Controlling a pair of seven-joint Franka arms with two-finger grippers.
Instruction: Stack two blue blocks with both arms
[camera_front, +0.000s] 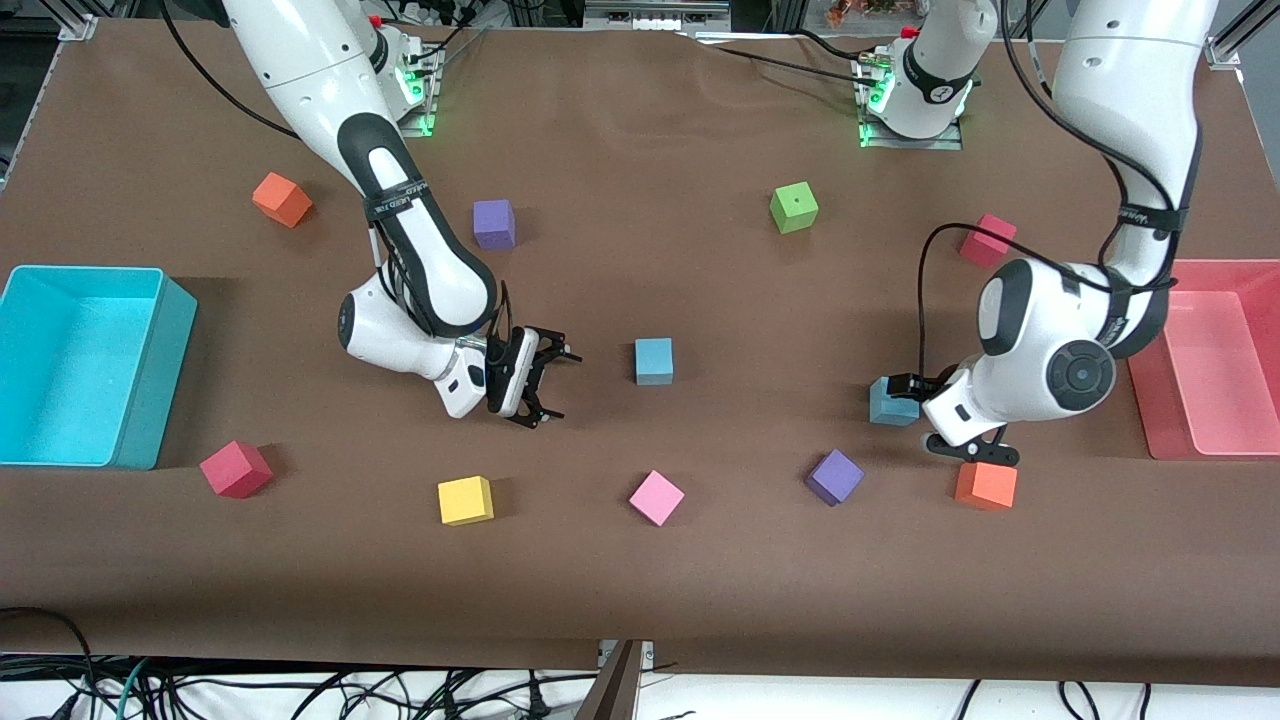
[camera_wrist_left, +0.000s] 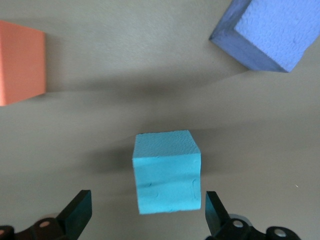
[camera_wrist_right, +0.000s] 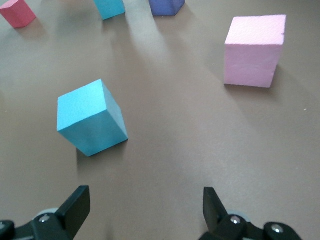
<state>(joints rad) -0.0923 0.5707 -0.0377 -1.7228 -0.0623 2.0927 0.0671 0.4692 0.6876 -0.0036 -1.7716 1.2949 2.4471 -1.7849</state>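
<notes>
The blue block is still out of reach of my left gripper's fingers in the left wrist view, so my left gripper should move down about 4 cm before it closes on the block.
One blue block (camera_front: 653, 360) sits near the table's middle and shows in the right wrist view (camera_wrist_right: 92, 120). My right gripper (camera_front: 555, 385) is open and empty beside it, toward the right arm's end (camera_wrist_right: 145, 212). The second blue block (camera_front: 886, 403) sits toward the left arm's end, partly hidden by my left gripper (camera_front: 912, 398). In the left wrist view this block (camera_wrist_left: 167, 170) lies just ahead of and between the open fingers of the left gripper (camera_wrist_left: 147, 220), which do not touch it. It also shows far off in the right wrist view (camera_wrist_right: 109, 7).
An orange cube (camera_front: 985, 485) and a purple cube (camera_front: 835, 477) lie close to the left gripper, nearer the camera. Pink (camera_front: 656, 497), yellow (camera_front: 466, 500), red (camera_front: 236, 468), green (camera_front: 794, 207) and other cubes are scattered around. A cyan bin (camera_front: 160, 380) and a red bin (camera_front: 1160, 410) stand at the table's ends.
</notes>
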